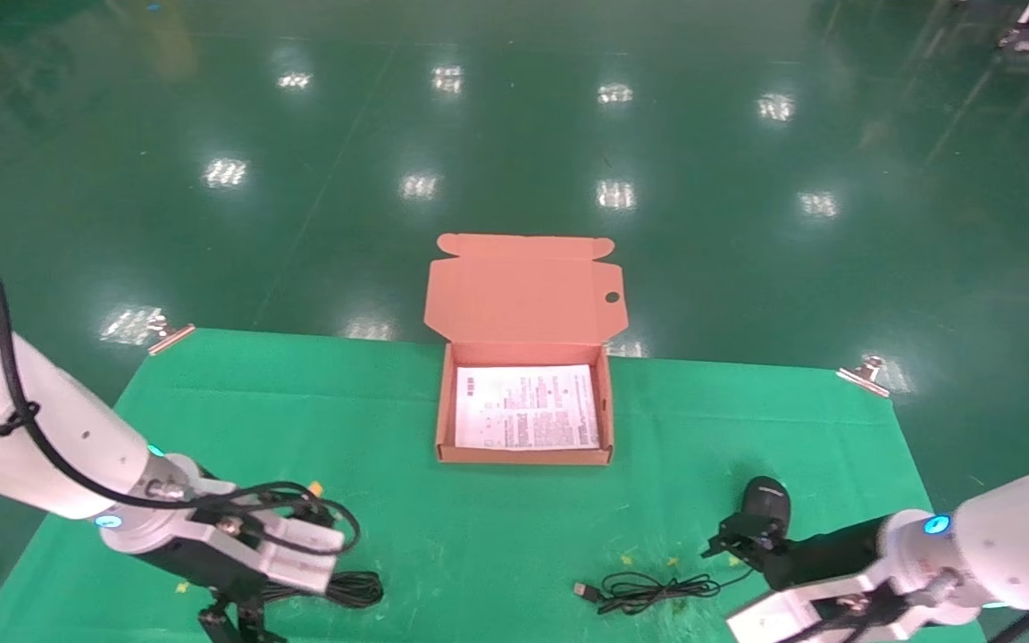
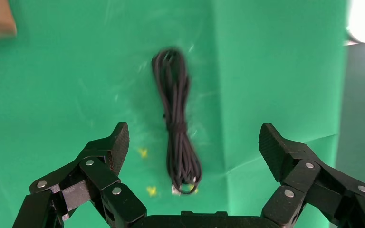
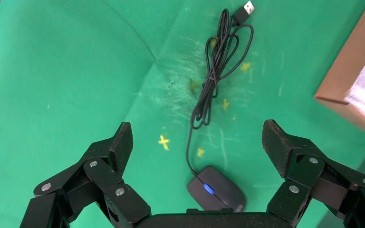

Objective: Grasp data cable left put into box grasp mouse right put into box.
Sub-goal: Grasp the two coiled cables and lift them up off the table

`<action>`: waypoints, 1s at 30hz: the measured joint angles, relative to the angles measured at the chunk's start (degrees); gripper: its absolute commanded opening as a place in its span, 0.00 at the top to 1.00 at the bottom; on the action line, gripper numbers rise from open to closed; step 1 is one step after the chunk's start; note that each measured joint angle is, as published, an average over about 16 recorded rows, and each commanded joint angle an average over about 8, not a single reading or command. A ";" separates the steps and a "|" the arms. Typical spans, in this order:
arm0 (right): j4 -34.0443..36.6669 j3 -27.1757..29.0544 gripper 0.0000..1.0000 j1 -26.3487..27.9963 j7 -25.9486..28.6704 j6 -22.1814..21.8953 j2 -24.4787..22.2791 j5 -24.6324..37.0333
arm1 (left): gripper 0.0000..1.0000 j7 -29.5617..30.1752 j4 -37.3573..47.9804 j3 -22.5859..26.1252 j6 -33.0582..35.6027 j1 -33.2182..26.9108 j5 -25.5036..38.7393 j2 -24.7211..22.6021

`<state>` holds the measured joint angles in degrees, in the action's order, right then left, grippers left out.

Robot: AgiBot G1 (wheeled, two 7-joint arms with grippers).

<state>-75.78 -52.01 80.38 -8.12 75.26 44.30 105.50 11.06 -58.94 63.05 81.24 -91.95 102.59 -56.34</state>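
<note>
The data cable has loose loops at both its ends, so my left gripper should next grab it beside its middle tie band (image 2: 177,137) to put it into the box.
The data cable (image 2: 176,123), a black wound bundle, lies on the green cloth at the near left (image 1: 354,589). My left gripper (image 2: 193,137) hangs open above it, one finger on each side, touching nothing; in the head view it is by the front edge (image 1: 233,618). The black mouse (image 3: 216,189) with its blue-lit wheel lies at the near right (image 1: 766,500), under my open right gripper (image 3: 197,137), which partly covers it in the head view (image 1: 742,536). Its thin cord (image 3: 218,71) ends in a USB plug (image 3: 248,8). The orange-tan box (image 1: 523,455) stands open mid-table, holding only a white printed sheet.
The box lid (image 1: 523,286) stands up at the back, with a small round hole near its right edge. Metal clips (image 1: 171,335) (image 1: 863,373) pin the cloth at the far corners. The mouse cord (image 1: 648,589) lies loose between the two arms. Beyond the table is green floor.
</note>
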 measured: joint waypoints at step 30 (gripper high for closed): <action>22.60 -0.70 0.83 -4.81 4.79 -14.52 12.08 5.55 | 0.57 -8.08 31.42 -1.15 -15.26 3.56 0.90 -8.49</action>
<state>-53.18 -52.71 75.58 -3.33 60.74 56.38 111.05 2.98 -27.51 61.91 65.98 -88.39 103.50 -64.83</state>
